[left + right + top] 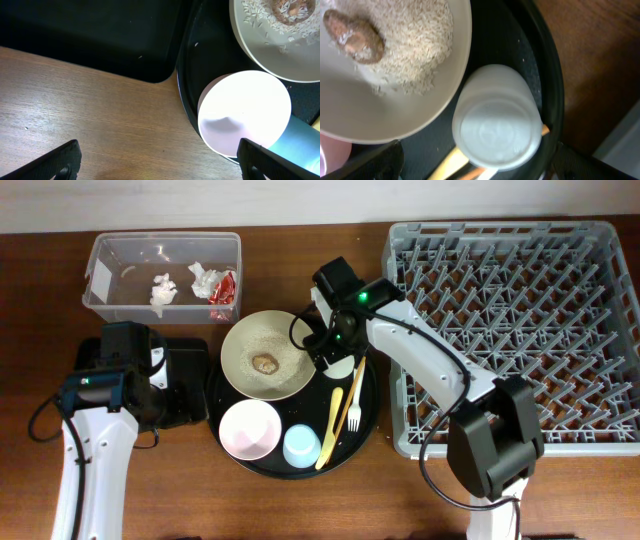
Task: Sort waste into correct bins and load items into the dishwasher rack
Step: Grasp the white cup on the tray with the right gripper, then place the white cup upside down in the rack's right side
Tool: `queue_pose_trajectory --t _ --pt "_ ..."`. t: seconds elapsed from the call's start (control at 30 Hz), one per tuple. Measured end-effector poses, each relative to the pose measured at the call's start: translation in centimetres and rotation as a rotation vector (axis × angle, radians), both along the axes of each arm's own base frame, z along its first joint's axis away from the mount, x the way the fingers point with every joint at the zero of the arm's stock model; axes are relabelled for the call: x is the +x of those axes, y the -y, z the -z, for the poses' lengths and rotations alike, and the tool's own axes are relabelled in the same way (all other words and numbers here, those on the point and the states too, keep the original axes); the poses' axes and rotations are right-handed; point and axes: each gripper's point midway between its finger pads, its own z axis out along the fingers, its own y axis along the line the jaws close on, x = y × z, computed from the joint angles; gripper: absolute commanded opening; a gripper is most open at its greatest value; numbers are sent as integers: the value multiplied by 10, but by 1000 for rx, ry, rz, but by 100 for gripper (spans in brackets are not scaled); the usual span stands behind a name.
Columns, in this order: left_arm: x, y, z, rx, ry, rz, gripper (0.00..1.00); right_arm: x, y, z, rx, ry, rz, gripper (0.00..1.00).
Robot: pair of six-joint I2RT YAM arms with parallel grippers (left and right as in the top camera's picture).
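The robot's right gripper should next grab the upturned white cup (pixel 496 129) by its outer sides near the cup's closed base, which leaves the white cup's opening free. The cup can then be loaded rim-first into the rack.
The cream bowl (pixel 265 355) holds rice grains and a brown lump (pixel 354 34) on the round black tray (pixel 368 415). The pink bowl (pixel 249 428), blue cup (pixel 301 445), yellow knife (pixel 331 428) and white fork (pixel 354 408) lie there too. My right gripper (pixel 480 162) is open and straddles the upturned white cup (pixel 496 129), over a chopstick tip (pixel 546 130). My left gripper (pixel 160 160) is open over bare table, beside the pink bowl (pixel 245 112). Tissue wads (pixel 163 290) and the red wrapper (pixel 224 292) lie in the clear tub (pixel 105 252). The grey rack (pixel 600 240) stands at the right.
The shallow black tray (pixel 190 385) lies left of the round tray, partly under my left arm; it also shows in the left wrist view (pixel 90 35). The rack's left wall stands close to the round tray's right rim.
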Motion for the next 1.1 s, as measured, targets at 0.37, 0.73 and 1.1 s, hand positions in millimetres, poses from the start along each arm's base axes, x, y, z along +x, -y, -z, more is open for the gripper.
queue_pose_trajectory --t 0.37,0.73,1.1 --pt "0 0 0 0 1 0 99 13 3 35 -47 -12 71 77" --pt "1 0 0 0 3 0 99 8 9 26 -66 -19 104 37" --pt "1 0 0 0 4 0 99 -8 261 -164 11 246 665 24"
